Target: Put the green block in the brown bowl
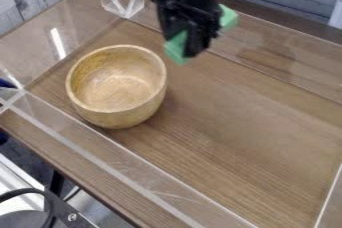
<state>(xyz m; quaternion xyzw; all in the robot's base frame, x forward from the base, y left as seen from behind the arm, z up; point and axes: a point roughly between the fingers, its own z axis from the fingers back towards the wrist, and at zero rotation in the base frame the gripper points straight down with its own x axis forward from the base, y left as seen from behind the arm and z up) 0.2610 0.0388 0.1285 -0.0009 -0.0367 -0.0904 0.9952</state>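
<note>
The green block [178,48] still hangs above and beyond the bowl's rim [118,51], so my gripper should keep hold of it for now. It needs to move about 10 cm across, over the brown bowl, and about 6 cm down before letting go.
The green block [178,48] hangs in the air between the black fingers of my gripper [189,42], which is shut on it; a second green end [227,16] of the block shows at the gripper's right side. The gripper points down and hovers just right of and above the far rim of the brown bowl [116,84], which stands on the wooden table at the left with nothing inside.
A clear plastic wall [80,162] runs along the table's [241,122] front and left edges. A small clear plastic stand [123,0] sits at the back left corner.
</note>
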